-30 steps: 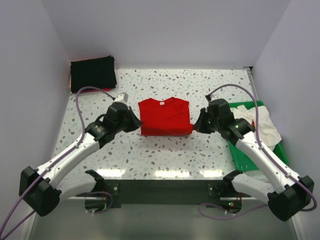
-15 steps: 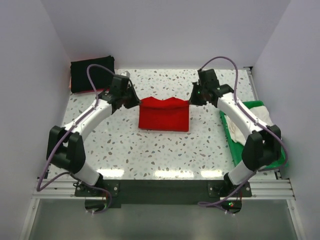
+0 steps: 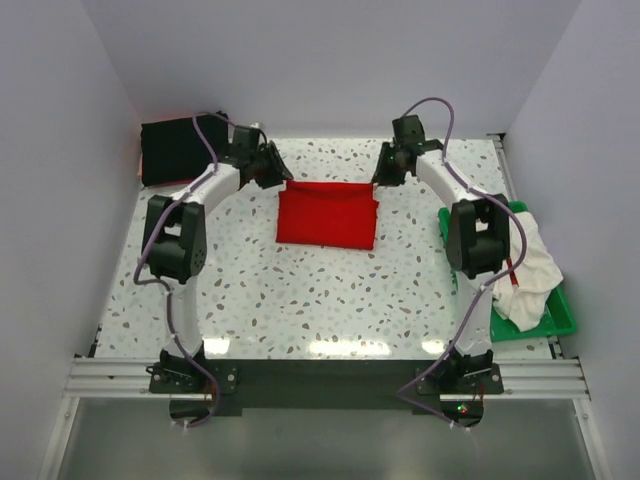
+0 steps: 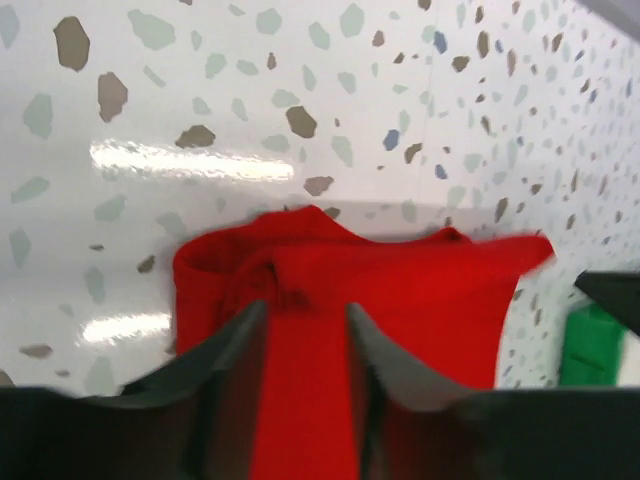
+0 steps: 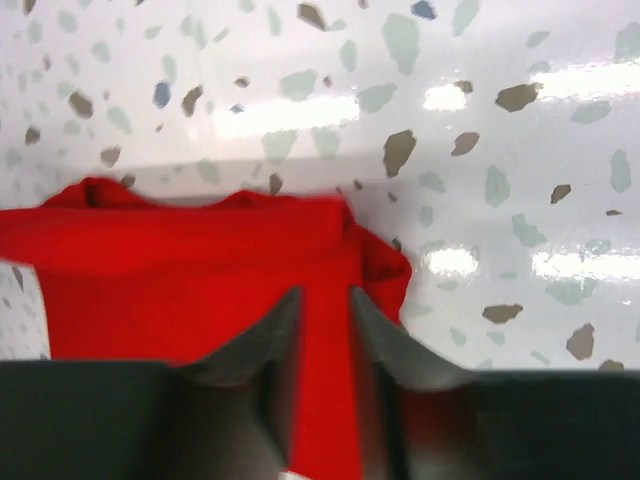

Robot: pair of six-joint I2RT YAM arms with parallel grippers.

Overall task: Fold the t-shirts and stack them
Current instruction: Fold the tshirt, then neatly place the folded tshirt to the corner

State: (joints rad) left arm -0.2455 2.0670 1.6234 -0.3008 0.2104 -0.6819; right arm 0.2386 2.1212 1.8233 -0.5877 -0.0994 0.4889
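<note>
The red t-shirt is folded and needs to be stacked on the black t-shirt. My left gripper should next grab the red t-shirt by its side edge nearest the black t-shirt.
The red t-shirt (image 3: 328,213) lies folded into a rectangle in the middle of the table. My left gripper (image 3: 278,172) is at its far left corner and my right gripper (image 3: 385,170) at its far right corner. In the left wrist view the left gripper (image 4: 305,320) has its jaws apart over the red t-shirt (image 4: 420,290). The right gripper (image 5: 325,305) also stands parted above the red t-shirt (image 5: 170,270). A folded black t-shirt (image 3: 178,148) sits in the far left corner. The whitish t-shirt (image 3: 530,262) is heaped in the green tray (image 3: 560,318).
The green tray stands along the right edge of the speckled table (image 3: 300,300), and a bit of the tray (image 4: 590,345) shows in the left wrist view. White walls enclose the table on the left, back and right.
Both arms swung away from me, carrying the red t-shirt's near edge over to its far edge and folding it in half. Both grippers' jaws have parted.
</note>
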